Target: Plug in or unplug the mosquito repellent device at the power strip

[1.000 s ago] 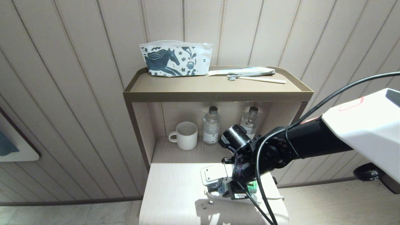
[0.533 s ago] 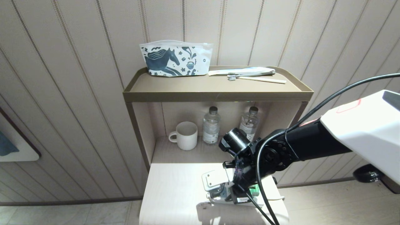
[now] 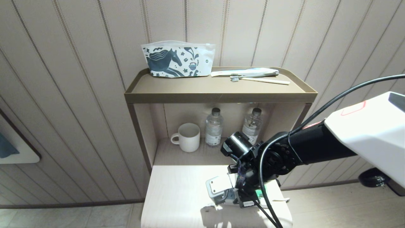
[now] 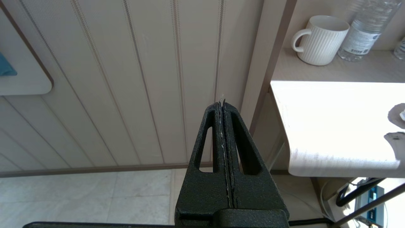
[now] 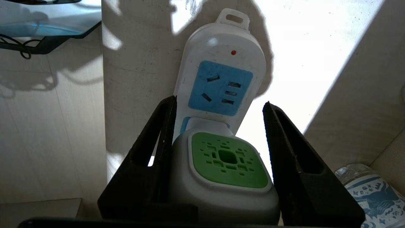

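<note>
The device's plug end [image 5: 207,125] sits on the power strip's socket side [image 5: 185,123] in the wrist view, so my right gripper needs to open its fingers.
The mosquito repellent device [image 5: 227,161], a white head with a green vented face, sits between the fingers of my right gripper [image 5: 219,100], which is shut on its sides. Its plug end rests against a light-blue socket face of the white power strip [image 5: 218,57], whose far socket is free and whose red light shows. In the head view the right gripper [image 3: 235,194] points down at the power strip [image 3: 217,188] on the pale table [image 3: 177,190]; only a bit of green from the device [image 3: 261,192] shows. My left gripper [image 4: 223,103] hangs shut beside the table, holding nothing.
Behind the table a brown shelf unit [image 3: 221,95] holds a white mug [image 3: 187,137] and two water bottles [image 3: 214,126] [image 3: 252,125] in its lower bay. On top lie a horse-print pouch [image 3: 177,60] and a toothbrush [image 3: 259,79]. The strip's cord [image 3: 281,200] runs off the table's right edge.
The right gripper has shifted slightly towards the table's front and right with the device, and the power strip's free end has moved along with it. The left arm has stayed still.
</note>
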